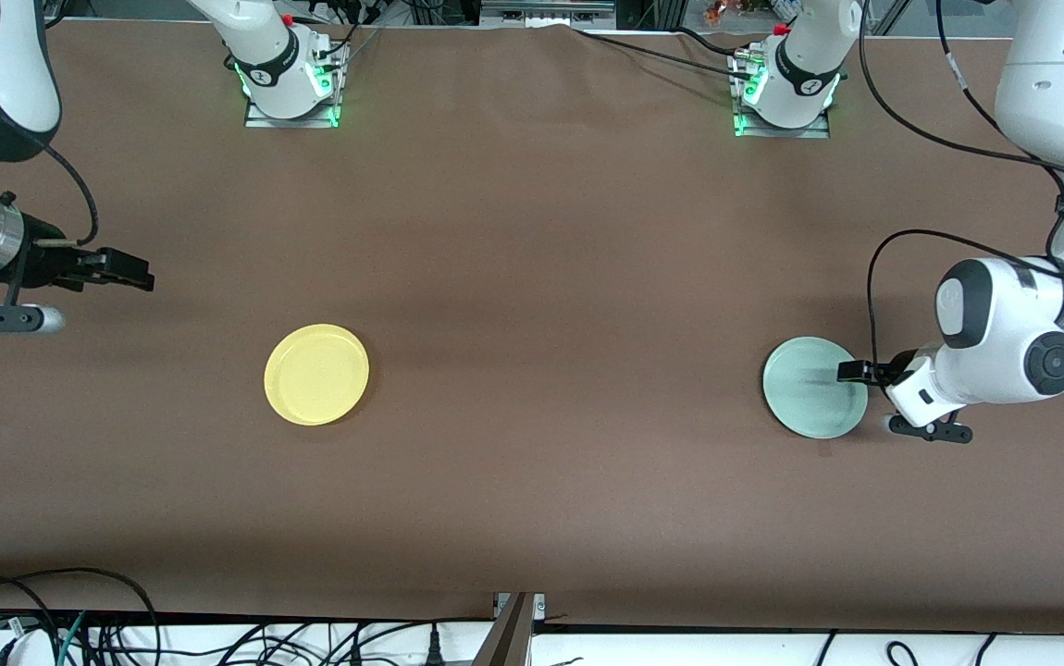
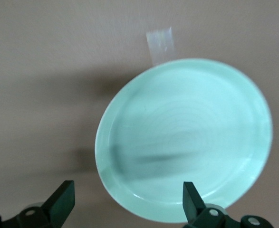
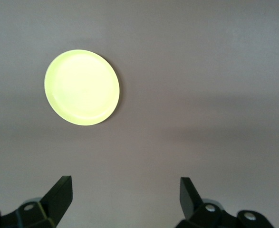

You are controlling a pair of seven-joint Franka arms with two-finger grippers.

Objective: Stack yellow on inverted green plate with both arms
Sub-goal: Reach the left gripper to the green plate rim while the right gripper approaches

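The left gripper's fingers are above the green plate's rim, apart from their dark shadows, so it isn't ready to close on the plate yet and should first go lower.
The yellow plate point(image 1: 316, 374) lies rim up on the brown table, toward the right arm's end; it also shows in the right wrist view point(image 3: 82, 87). The pale green plate point(image 1: 805, 388) lies rim up toward the left arm's end, filling the left wrist view point(image 2: 187, 137). My left gripper point(image 1: 851, 372) is open and empty, low at the green plate's edge; in its wrist view point(image 2: 127, 202) its jaws straddle the rim. My right gripper point(image 1: 129, 273) is open and empty over bare table, apart from the yellow plate; its wrist view point(image 3: 125, 197) shows only table between its jaws.
A strip of clear tape point(image 2: 159, 45) is stuck to the table beside the green plate. The arm bases point(image 1: 290, 83) point(image 1: 786, 92) stand along the table's edge farthest from the front camera. Cables point(image 1: 79, 629) hang below the table's front edge.
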